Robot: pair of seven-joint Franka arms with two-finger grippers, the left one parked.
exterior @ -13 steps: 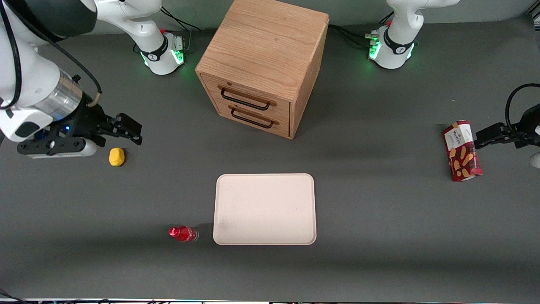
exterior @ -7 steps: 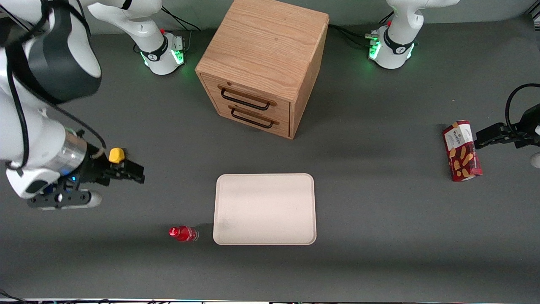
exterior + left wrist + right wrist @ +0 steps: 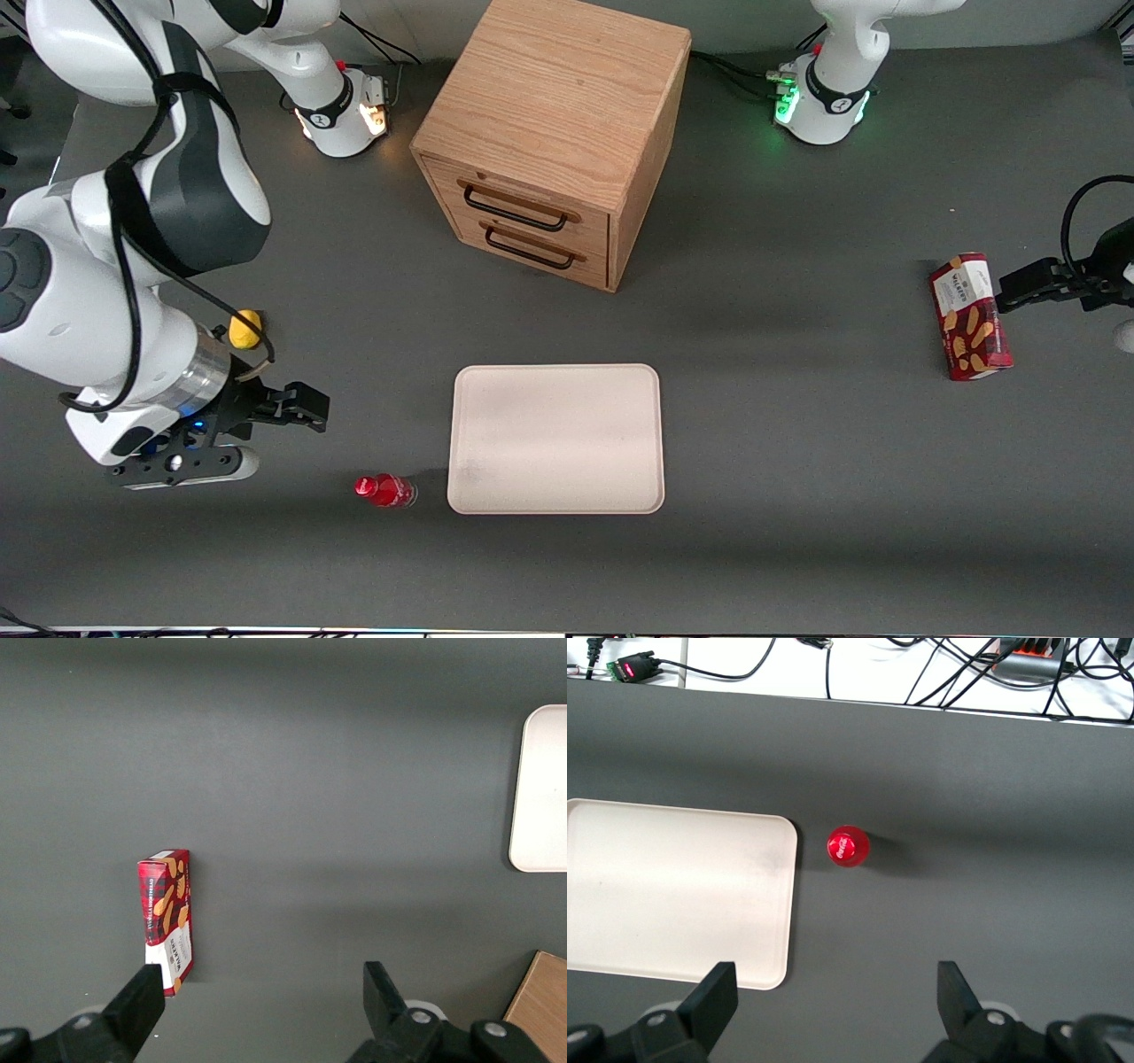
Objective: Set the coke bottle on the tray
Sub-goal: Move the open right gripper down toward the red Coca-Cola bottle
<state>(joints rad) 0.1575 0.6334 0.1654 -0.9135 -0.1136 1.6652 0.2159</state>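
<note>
My right gripper grabs the bottle by its red-capped top [image 3: 368, 486] next, to place the coke bottle on the tray [image 3: 555, 439].
The coke bottle [image 3: 384, 490], tiny with a red cap and red label, stands upright on the dark table right beside the tray's [image 3: 555, 439] short edge, on the working arm's side. The tray is flat, pale cream-pink and bare. My right gripper [image 3: 301, 412] is open and empty, above the table a little farther from the front camera than the bottle and toward the working arm's end. In the right wrist view the bottle's red cap [image 3: 848, 846] shows from above next to the tray [image 3: 673, 890], apart from my open gripper [image 3: 837, 997].
A wooden two-drawer cabinet [image 3: 554, 142] stands farther from the front camera than the tray. A yellow object [image 3: 246, 328] lies by my arm. A red snack box [image 3: 969, 316] lies toward the parked arm's end and also shows in the left wrist view [image 3: 167, 918].
My right gripper has swept nearer to the front camera and toward the bottle, passing over the yellow object. The bottle and tray have not moved.
</note>
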